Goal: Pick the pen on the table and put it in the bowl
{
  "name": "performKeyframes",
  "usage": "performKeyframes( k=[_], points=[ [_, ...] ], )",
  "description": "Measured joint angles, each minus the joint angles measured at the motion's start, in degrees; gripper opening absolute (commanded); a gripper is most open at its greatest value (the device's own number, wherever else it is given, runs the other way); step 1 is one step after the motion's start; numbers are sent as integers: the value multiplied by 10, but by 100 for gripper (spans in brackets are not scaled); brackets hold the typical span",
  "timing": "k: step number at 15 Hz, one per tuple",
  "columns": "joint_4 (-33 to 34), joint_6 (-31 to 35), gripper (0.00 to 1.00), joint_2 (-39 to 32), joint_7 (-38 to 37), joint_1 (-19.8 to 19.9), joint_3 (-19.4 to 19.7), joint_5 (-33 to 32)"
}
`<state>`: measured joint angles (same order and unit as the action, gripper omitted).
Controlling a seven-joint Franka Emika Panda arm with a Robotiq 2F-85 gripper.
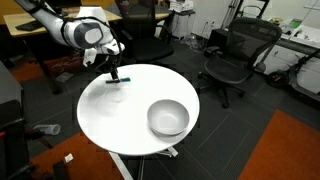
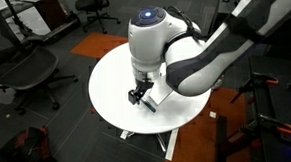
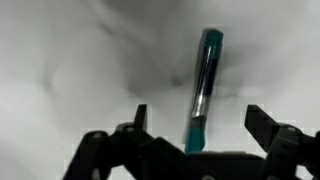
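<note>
The pen's near end passes beneath my fingertips in the wrist view and they are above the pen, so my gripper needs to go lower before it closes on the pen.
The teal-green pen [image 3: 205, 80] lies on the round white table [image 1: 105, 115]. In the wrist view it runs away from the camera, between my two fingers, its near end under the gripper body. My gripper [image 3: 200, 125] is open and straddles the pen without closing on it. In an exterior view the gripper [image 1: 115, 72] hangs low over the far left part of the tabletop, with the pen [image 1: 123, 80] just below it. The grey-white bowl [image 1: 168, 117] stands upright and empty at the near right of the table, well apart from the gripper. In an exterior view the arm hides the bowl; the gripper [image 2: 138, 93] is close above the table [image 2: 110, 78].
Black office chairs [image 1: 235, 50] stand behind the table, and another chair [image 2: 30, 67] is off to the side. A wooden desk [image 1: 40, 35] is at the back. An orange carpet patch [image 1: 290, 150] lies on the floor. The table edge is near the gripper.
</note>
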<state>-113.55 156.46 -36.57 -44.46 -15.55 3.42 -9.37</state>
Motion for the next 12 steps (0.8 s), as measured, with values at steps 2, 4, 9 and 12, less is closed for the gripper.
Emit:
performKeyframes(
  k=[2,4,9,12],
  points=[
    [7,0,100,-8,0,-2,0,2],
    [14,0,74,-16,0,-7,0,6],
    [26,0,35,-29,0,-13,0,12],
    [30,0,13,-33,0,-13,1,13]
  ],
)
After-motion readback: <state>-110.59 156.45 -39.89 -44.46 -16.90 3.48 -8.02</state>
